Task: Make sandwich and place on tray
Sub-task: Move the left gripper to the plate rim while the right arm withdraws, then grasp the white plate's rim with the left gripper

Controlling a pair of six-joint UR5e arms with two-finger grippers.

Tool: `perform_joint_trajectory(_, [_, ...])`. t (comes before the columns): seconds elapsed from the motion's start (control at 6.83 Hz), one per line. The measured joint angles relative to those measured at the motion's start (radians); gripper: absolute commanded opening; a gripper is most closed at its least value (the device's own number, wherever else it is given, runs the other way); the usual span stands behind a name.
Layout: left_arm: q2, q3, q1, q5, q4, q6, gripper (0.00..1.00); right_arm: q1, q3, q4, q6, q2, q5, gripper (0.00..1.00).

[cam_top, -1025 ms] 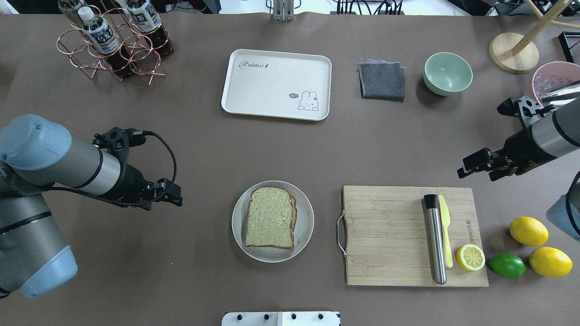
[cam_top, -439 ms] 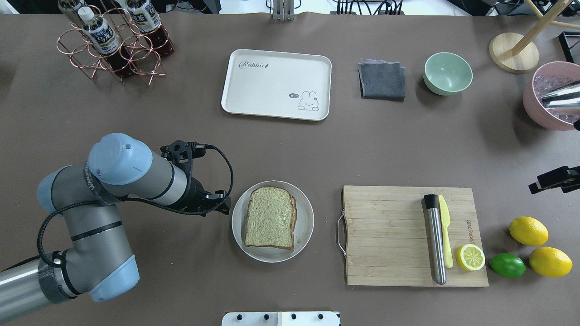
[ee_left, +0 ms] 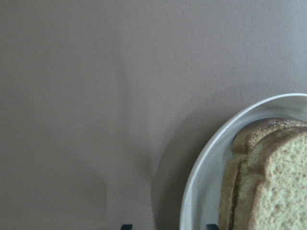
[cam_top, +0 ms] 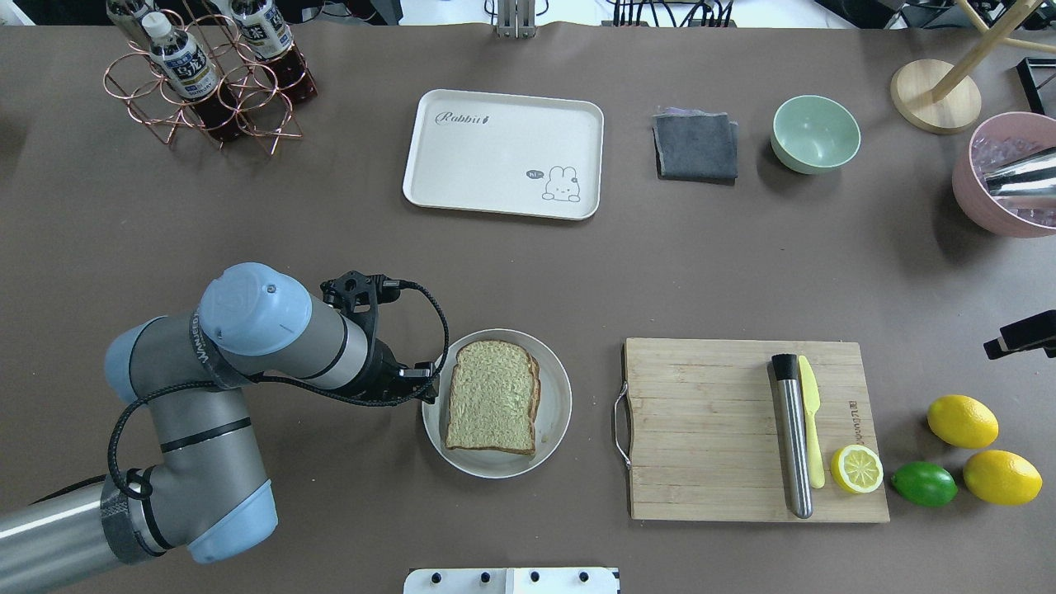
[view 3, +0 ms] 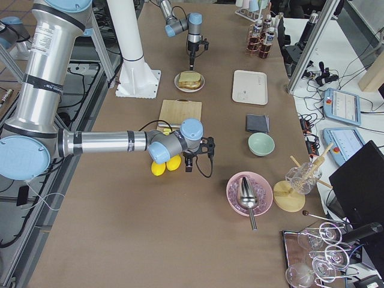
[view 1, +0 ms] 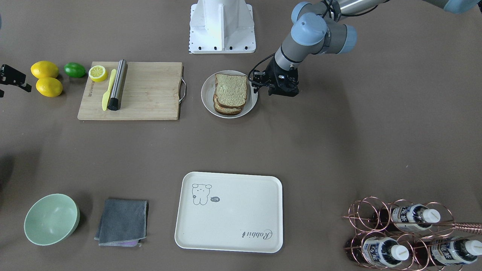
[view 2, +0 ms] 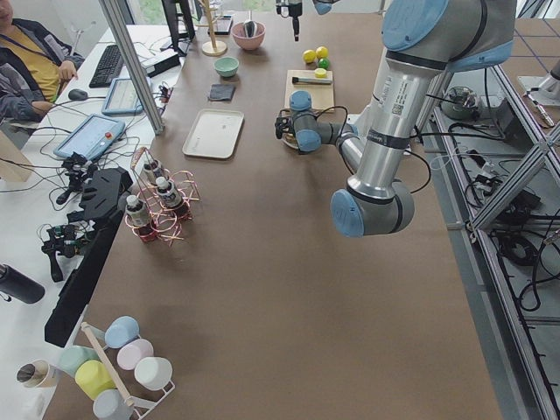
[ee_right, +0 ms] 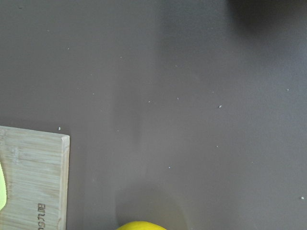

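The sandwich slices are loose and stacked on the plate, so my left gripper should grab the rim of the plate [cam_top: 558, 404] next.
The sandwich [cam_top: 492, 398], speckled wholegrain slices stacked on each other, lies on a round white plate [cam_top: 558, 404] at the front middle; the egg does not show. It also shows in the front-facing view [view 1: 230, 90] and in the left wrist view [ee_left: 276, 182]. The cream tray [cam_top: 503, 153] with the "Rabbit" script lies bare at the far side. My left gripper [cam_top: 426, 376] is low at the plate's left rim, open and holding nothing. My right gripper [cam_top: 1000, 344] hangs at the right table edge above the lemons; I cannot tell whether it is open or shut.
A bamboo cutting board [cam_top: 709, 429] right of the plate carries a metal cylinder [cam_top: 793, 437], a yellow knife and a half lemon. Two lemons [cam_top: 962, 421] and a lime lie beside it. A bottle rack [cam_top: 206, 78], grey cloth [cam_top: 695, 147] and green bowl [cam_top: 815, 132] stand at the back.
My left arm has swung right and brought its gripper to the plate's left rim. My right arm has drawn back to the right table edge.
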Motion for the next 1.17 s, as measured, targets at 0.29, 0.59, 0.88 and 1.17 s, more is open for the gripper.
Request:
perform_joint_trajectory(0.29, [-0.007, 0.011, 0.006, 0.0, -0.001, -0.001, 0.54, 0.004, 0.003, 0.0, -0.001, -0.001, 0.0, 0.99])
perform_joint_trajectory(0.59, [-0.013, 0.018, 0.013, 0.001, -0.003, 0.0, 0.51, 0.007, 0.005, 0.0, -0.001, -0.001, 0.001, 0.99])
perform_joint_trajectory(0.88, [-0.019, 0.025, 0.016, 0.001, -0.006, 0.0, 0.38, 0.01, 0.006, 0.0, -0.001, -0.004, 0.001, 0.99])
perform_joint_trajectory(1.17, [-0.02, 0.026, 0.017, 0.001, -0.008, -0.001, 0.37, 0.014, 0.009, 0.0, -0.001, -0.006, 0.001, 0.99])
